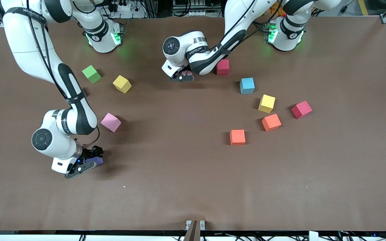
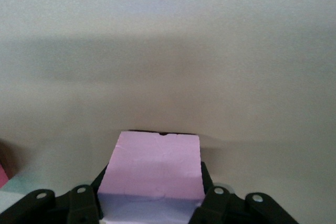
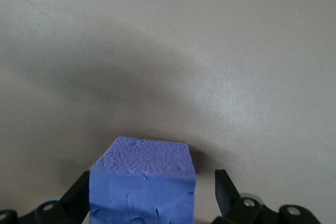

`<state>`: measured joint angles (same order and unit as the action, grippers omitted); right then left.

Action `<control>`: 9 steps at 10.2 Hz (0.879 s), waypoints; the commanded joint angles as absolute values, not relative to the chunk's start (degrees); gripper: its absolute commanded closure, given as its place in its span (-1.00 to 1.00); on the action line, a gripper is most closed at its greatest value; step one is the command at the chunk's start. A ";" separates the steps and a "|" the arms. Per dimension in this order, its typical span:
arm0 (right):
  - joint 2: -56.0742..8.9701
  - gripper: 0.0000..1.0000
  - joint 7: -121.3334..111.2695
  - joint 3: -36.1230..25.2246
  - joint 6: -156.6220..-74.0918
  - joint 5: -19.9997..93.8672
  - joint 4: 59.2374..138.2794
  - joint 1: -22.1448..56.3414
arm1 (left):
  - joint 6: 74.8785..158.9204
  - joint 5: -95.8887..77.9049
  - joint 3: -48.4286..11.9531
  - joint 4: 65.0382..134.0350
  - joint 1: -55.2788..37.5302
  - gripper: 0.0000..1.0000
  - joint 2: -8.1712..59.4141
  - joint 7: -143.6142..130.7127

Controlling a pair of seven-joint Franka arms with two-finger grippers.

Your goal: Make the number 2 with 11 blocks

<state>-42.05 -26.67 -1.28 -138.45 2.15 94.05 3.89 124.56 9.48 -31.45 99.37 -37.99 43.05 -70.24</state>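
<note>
The pink block's base sits low on the tabletop and the block would stand, so it is now time for my left gripper to let go of the block.
My left gripper [image 1: 183,76] is shut on a pink block [image 2: 152,163], low over the table beside a red block [image 1: 222,67]; both fingers press its sides. Toward the right arm's end, my right gripper [image 1: 90,160] stands open around a purple block [image 3: 142,187] on the table. One finger [image 3: 224,188] stands clear of that block, with a gap showing. Loose on the table lie another pink block [image 1: 111,122], a blue block [image 1: 247,85], a second red block [image 1: 301,109] and two orange blocks [image 1: 271,122] [image 1: 237,137].
A green cube [image 1: 91,74] and a yellow cube [image 1: 122,83] lie near the right arm's base. Another yellow cube [image 1: 266,103] sits among the blue, red and orange blocks. Brown table surface [image 1: 179,174] stretches bare toward the front camera.
</note>
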 commanded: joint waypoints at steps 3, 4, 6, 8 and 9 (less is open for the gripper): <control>-40.69 -0.72 -28.38 -0.97 -134.22 2.73 95.01 3.17 | 123.84 8.61 -31.64 101.95 -37.27 1.00 42.19 -69.96; -40.69 -0.47 -28.82 -0.79 -134.12 2.72 94.75 2.47 | 123.84 8.70 -31.64 102.04 -37.18 1.00 42.19 -69.87; -39.38 -0.40 -28.31 -0.44 -131.86 2.72 94.66 2.28 | 123.84 8.70 -31.64 102.04 -37.18 1.00 42.19 -69.87; -35.18 -0.34 -26.81 0.35 -125.62 2.64 94.74 2.81 | 123.66 8.70 -31.64 101.69 -37.26 -0.99 42.19 -70.74; -33.76 -0.33 -26.98 1.05 -123.68 2.72 94.92 3.16 | 122.53 8.70 -31.73 101.69 -37.18 -1.00 41.58 -70.84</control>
